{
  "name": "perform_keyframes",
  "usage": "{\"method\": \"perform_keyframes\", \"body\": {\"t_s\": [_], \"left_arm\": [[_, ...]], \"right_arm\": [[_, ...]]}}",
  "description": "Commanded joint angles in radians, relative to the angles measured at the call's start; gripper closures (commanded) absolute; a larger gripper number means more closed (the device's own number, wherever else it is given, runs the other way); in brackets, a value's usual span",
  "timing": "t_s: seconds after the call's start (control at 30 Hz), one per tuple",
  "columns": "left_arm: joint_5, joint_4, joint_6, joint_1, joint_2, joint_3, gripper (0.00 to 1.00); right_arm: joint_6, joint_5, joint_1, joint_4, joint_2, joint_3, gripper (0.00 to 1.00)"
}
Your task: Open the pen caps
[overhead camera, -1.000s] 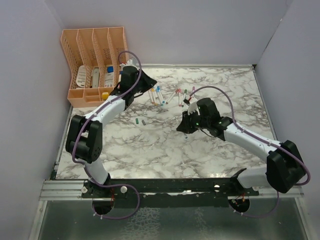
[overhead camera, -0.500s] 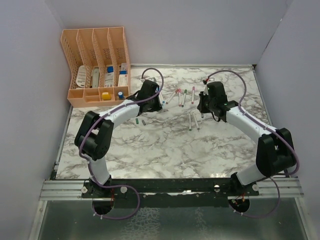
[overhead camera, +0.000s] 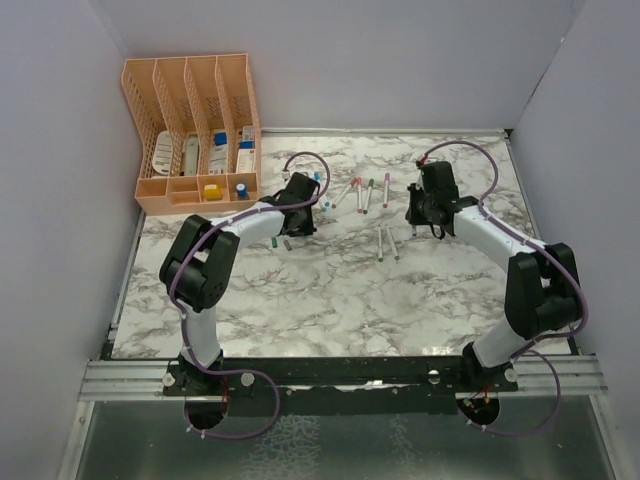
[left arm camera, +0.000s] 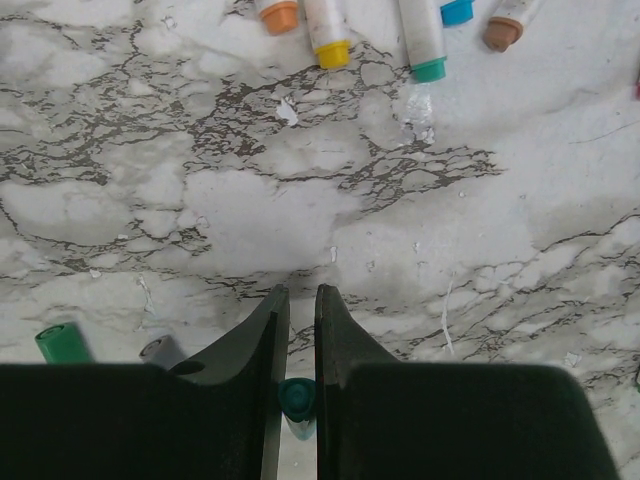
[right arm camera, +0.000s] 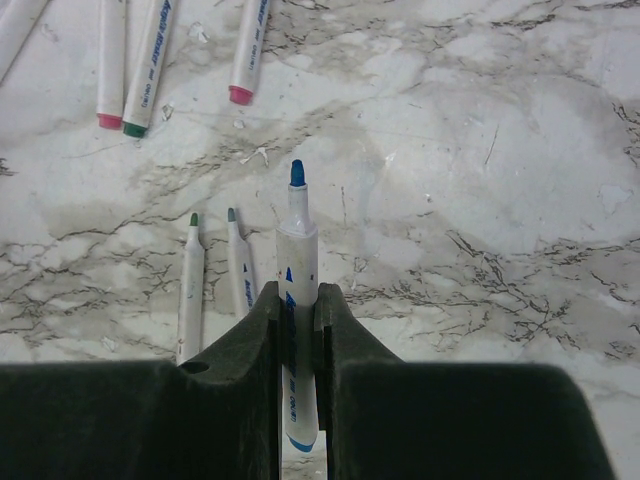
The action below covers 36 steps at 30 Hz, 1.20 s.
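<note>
The white pen's body (right arm camera: 298, 255) still hangs above the marble table beside the two uncapped pens, so my right gripper lowers it, before releasing it.
My left gripper (left arm camera: 300, 295) is shut on a teal pen cap (left arm camera: 297, 397), low over the marble table. In the top view the left gripper (overhead camera: 300, 210) is by the pen cluster. A green cap (left arm camera: 60, 343) and a grey cap (left arm camera: 160, 350) lie loose to its left. My right gripper (right arm camera: 297, 290) is shut on a white pen barrel (right arm camera: 298, 255) with its blue tip bare and pointing away. In the top view the right gripper (overhead camera: 421, 212) is at the back right. Two uncapped pens (right arm camera: 190, 290) lie beside it.
Capped pens lie in a row ahead of the left gripper (left arm camera: 333, 45) and at the right wrist view's upper left (right arm camera: 145, 70). An orange desk organizer (overhead camera: 195, 125) with small items stands at the back left. Grey walls enclose the table (overhead camera: 330, 300).
The left gripper moved from beside the organizer down to the table by the pens. The right gripper swung from the table's middle to the back right, uncovering two uncapped pens.
</note>
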Motion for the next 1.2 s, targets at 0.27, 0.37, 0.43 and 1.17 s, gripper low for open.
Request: {"method": "perform_keyframes", "body": {"t_s": [0.27, 0.37, 0.43, 1.17], "left_arm": [[-0.046, -0.017, 0.023, 0.024, 0.03, -0.037, 0.96], [-0.055, -0.022, 0.025, 0.031, 0.029, -0.041, 0.91], [-0.059, -0.027, 0.027, 0.035, 0.029, -0.042, 0.87], [-0.03, -0.072, 0.04, 0.078, -0.153, 0.015, 0.6]], "right_arm": [[0.011, -0.002, -0.015, 0.005, 0.067, 0.028, 0.99], [0.013, -0.007, -0.015, 0.011, 0.08, 0.026, 0.99], [0.014, -0.008, -0.015, 0.016, 0.09, 0.025, 0.99], [0.022, -0.066, -0.015, 0.045, 0.202, 0.007, 0.99]]}}
